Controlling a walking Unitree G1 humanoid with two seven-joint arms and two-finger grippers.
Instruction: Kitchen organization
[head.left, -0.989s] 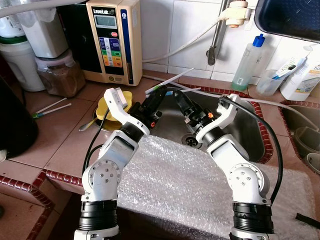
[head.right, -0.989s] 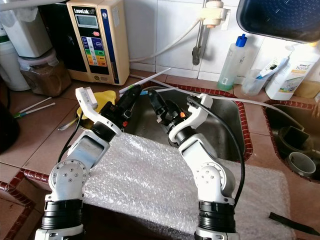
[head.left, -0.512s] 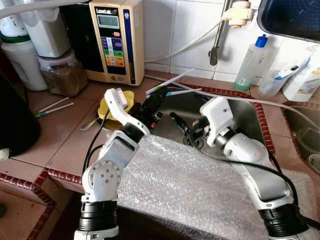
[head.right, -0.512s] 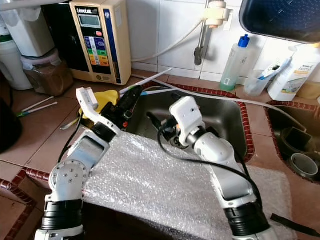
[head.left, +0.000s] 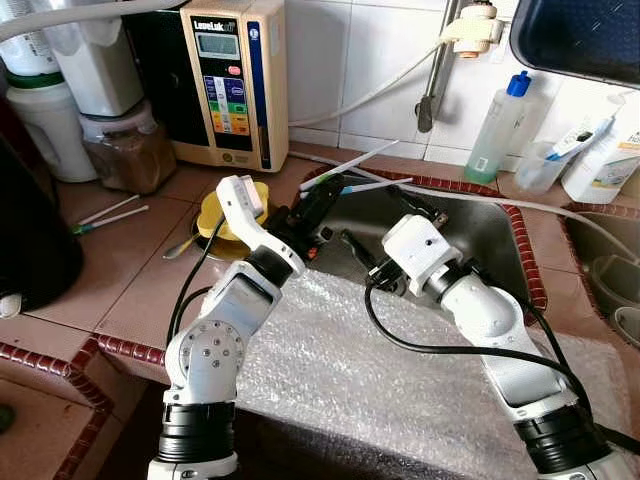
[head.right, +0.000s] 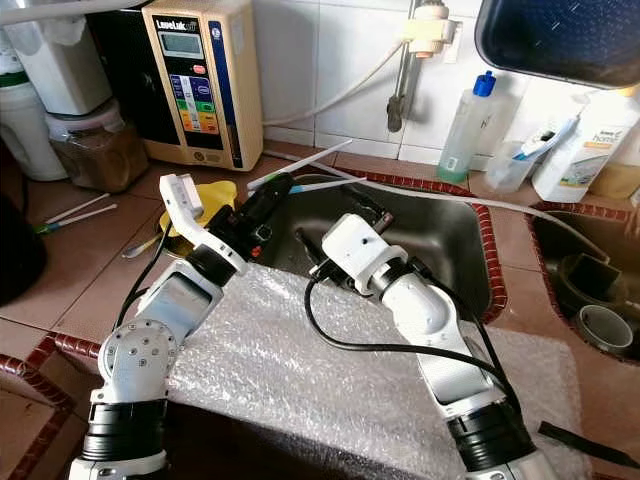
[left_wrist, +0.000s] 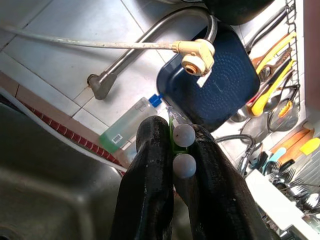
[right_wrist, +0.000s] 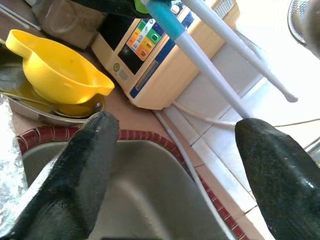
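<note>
The stick's banded end is already covered by my left gripper's fingers, so my right gripper should grab the white stick by its bare thin length (head.left: 382, 185) next.
My left gripper (head.left: 322, 197) is shut on two long white sticks with teal and green bands (head.left: 365, 160), held over the left rim of the steel sink (head.left: 490, 235). Their round ends (left_wrist: 184, 136) show between the black fingers in the left wrist view. My right gripper (head.left: 385, 225) hangs low in the sink, just right of the left one, its fingers (right_wrist: 65, 185) spread wide and open with nothing between them. From the right wrist, the sticks (right_wrist: 210, 75) cross above that gap.
A yellow bowl (head.left: 212, 215) on a metal dish sits left of the sink. A beige water machine (head.left: 228, 80) and a jar (head.left: 125, 150) stand behind. Bubble wrap (head.left: 380, 370) covers the near counter. A faucet (head.left: 432, 90) and a soap bottle (head.left: 497, 125) are at the back.
My right arm has rolled over and swung its fingers left toward the sticks, dropping lower into the sink. The left gripper still holds the sticks and has edged slightly right.
</note>
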